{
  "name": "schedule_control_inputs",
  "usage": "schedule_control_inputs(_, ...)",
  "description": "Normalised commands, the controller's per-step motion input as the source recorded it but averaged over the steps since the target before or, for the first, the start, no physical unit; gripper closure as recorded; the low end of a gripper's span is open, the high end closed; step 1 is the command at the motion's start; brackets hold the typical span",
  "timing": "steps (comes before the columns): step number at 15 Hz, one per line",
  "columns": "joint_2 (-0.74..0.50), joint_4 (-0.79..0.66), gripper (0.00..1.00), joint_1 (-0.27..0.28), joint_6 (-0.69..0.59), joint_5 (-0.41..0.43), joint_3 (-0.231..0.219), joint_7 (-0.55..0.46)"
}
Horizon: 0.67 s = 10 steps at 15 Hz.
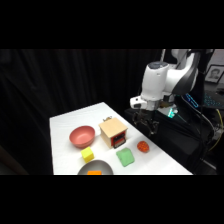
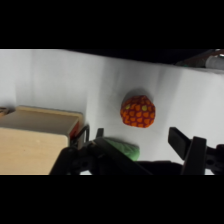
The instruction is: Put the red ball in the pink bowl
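Note:
My gripper grabs the red ball around its honeycomb-patterned body [image 1: 143, 146] next. Then my gripper drops the ball into the pink bowl [image 1: 82, 136].
The red ball [image 1: 143, 146] rests on the white table near its right edge, to the right of the green block [image 1: 125, 157]. In the wrist view the red ball [image 2: 137, 111] shows a red-orange honeycomb pattern and lies beyond the fingers. The pink bowl [image 1: 82, 136] sits on the table's left side, left of the tan box [image 1: 113, 132]. My gripper [image 1: 148, 125] hangs above and behind the ball, apart from it. In the wrist view the gripper [image 2: 137, 145] is open with nothing between its fingers.
A yellow block [image 1: 88, 154] lies in front of the bowl. A grey round dish [image 1: 95, 168] holding a flat orange piece [image 1: 94, 173] sits at the front edge. The tan box [image 2: 35, 137] and the green block [image 2: 124, 148] show low in the wrist view.

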Motion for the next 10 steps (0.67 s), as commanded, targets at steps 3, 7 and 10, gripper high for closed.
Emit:
schedule_control_inputs(3,0.23,0.00,0.00,0.014,0.35,-0.302,0.090,0.34)
schedule_control_inputs(7,0.22,0.00,0.00,0.033,0.30,-0.320,-0.006,0.33)
schedule_control_inputs(10,0.23,0.04,0.00,0.029,0.29,-0.296,-0.021,0.28)
